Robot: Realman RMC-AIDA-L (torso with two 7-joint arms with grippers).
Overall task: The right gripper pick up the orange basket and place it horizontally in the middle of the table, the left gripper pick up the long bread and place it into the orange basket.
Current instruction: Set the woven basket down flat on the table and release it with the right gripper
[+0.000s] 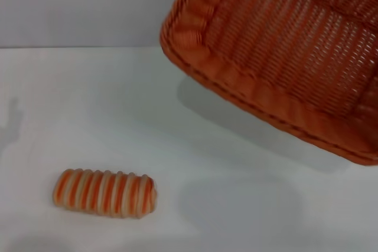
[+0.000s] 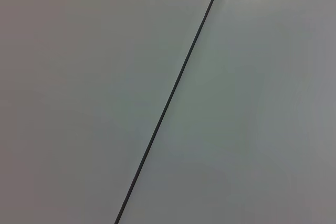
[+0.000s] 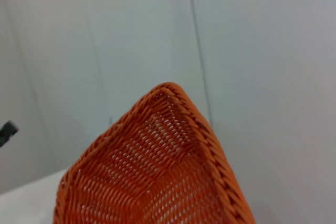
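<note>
I need to lower my right gripper about 12 cm and place the orange basket [image 1: 283, 45] [image 3: 157, 177] horizontally in the middle of the table before I open the gripper, because the basket is hanging tilted above the table.
The orange basket [image 1: 283, 45] hangs tilted in the air over the right rear of the table [image 1: 195, 163], its open side facing me and its shadow on the tabletop below. My right gripper [image 1: 373, 101], out of sight in the head view, is holding the basket up. In the right wrist view the basket [image 3: 157, 177] fills the foreground, one corner pointing at the wall. The long bread [image 1: 105, 192], cream with orange stripes, lies flat at the front left of the table. My left gripper shows only as a fingertip at the left edge of the right wrist view; its own wrist view holds only plain grey panels.
A grey wall [image 1: 77, 4] stands behind the table's back edge. A thin dark seam [image 2: 170, 95] runs across the panels in the left wrist view.
</note>
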